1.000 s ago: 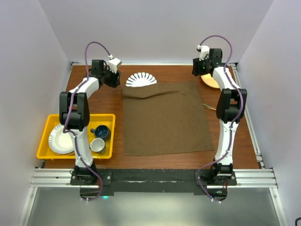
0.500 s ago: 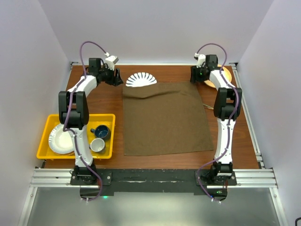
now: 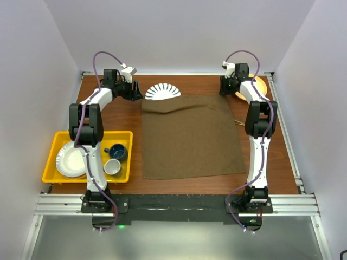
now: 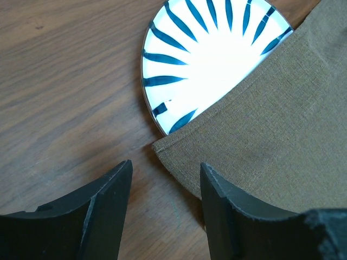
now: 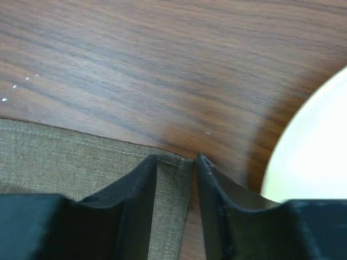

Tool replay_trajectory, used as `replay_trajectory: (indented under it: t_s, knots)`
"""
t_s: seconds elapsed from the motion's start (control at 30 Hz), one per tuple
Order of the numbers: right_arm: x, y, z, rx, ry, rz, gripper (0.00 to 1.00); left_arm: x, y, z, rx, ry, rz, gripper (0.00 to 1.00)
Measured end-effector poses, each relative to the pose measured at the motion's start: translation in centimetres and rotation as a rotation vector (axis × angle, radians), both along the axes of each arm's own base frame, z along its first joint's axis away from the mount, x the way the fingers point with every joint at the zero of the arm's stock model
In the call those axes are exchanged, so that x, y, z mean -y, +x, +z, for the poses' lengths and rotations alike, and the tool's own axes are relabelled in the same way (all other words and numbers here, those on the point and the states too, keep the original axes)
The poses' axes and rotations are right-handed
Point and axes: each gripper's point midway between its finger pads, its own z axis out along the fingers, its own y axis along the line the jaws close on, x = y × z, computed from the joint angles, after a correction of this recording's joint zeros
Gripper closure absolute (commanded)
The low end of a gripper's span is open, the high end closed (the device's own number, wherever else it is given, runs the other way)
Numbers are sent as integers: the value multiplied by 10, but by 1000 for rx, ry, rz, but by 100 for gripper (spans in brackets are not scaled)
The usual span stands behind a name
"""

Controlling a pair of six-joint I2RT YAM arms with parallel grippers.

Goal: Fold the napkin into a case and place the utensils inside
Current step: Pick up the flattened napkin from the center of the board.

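Note:
I should grab the napkin's far corner (image 3: pixel 143 101) (image 4: pixel 159 148) beside the blue-striped plate with my left gripper next, to match the corner at my right gripper. Then the far edge of the napkin can be folded over evenly.
The olive-brown napkin (image 3: pixel 190 135) lies spread flat in the middle of the table, and its far left edge covers part of a blue-striped plate (image 3: pixel 162 90). My left gripper (image 3: pixel 137 93) is open just left of the napkin's far left corner (image 4: pixel 162 146). That corner lies ahead of the open gripper (image 4: pixel 165 181), and the right finger (image 4: pixel 233 216) is over the cloth edge. My right gripper (image 3: pixel 225 90) is at the far right corner. In its wrist view the gripper (image 5: pixel 176 162) has narrowly parted jaws astride the flat cloth corner (image 5: pixel 174 179). A thin utensil (image 3: pixel 242 124) pokes out by the napkin's right edge.
A plain pale yellow plate sits at the far right, close to the right gripper, and shows in the right wrist view (image 5: pixel 309 146). A yellow tray (image 3: pixel 54 146) at the left holds a white plate, a blue cup and a white cup.
The left gripper has shifted slightly towards the napkin's far left corner. The right gripper has moved down to the far right corner.

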Motion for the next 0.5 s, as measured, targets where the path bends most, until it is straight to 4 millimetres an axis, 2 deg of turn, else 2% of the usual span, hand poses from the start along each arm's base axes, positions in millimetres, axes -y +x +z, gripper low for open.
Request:
replay_trajectory:
  t_s: [0.07,0.17,0.5]
  knots:
    - [-5,0,0,-1,3,5,79,0,0,-1,-10,-8,7,43]
    - [-11,-1,0,-4,7,15,100,1,1,-4,-23,-18,15,43]
    - [-17,-4,-2,-9,29,31,100,-1,9,-22,-67,-25,53,44]
